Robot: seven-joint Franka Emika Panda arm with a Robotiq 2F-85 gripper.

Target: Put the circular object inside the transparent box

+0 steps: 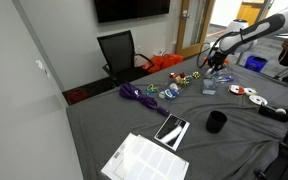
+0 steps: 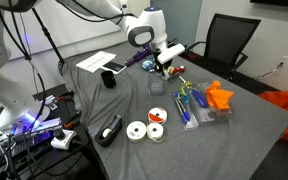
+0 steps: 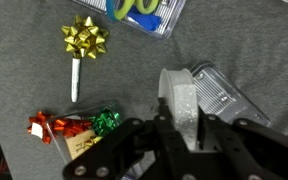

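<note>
The circular object is still high above the transparent box's rim and would end up on the rim if I opened now. My gripper should keep holding it until it's inside the box.
In the wrist view my gripper (image 3: 181, 128) is shut on the circular object (image 3: 179, 92), a white glittery roll of tape held on edge between the fingers. The transparent box (image 3: 222, 95) lies on the grey cloth just right of and behind the roll. In both exterior views the gripper (image 1: 213, 62) (image 2: 164, 64) hangs above the table, over the small clear box (image 1: 210, 87) (image 2: 156, 87). The roll is small but can be made out between the fingers in the exterior views.
A gold bow (image 3: 85, 38), red and green bows (image 3: 69, 126) and a clear tray with scissors (image 3: 144, 14) lie nearby. Other tape rolls (image 2: 144, 131), a black cup (image 1: 216, 122) (image 2: 111, 79), an orange item (image 2: 219, 96), papers (image 1: 144, 158) and a black chair (image 1: 119, 50) are in view.
</note>
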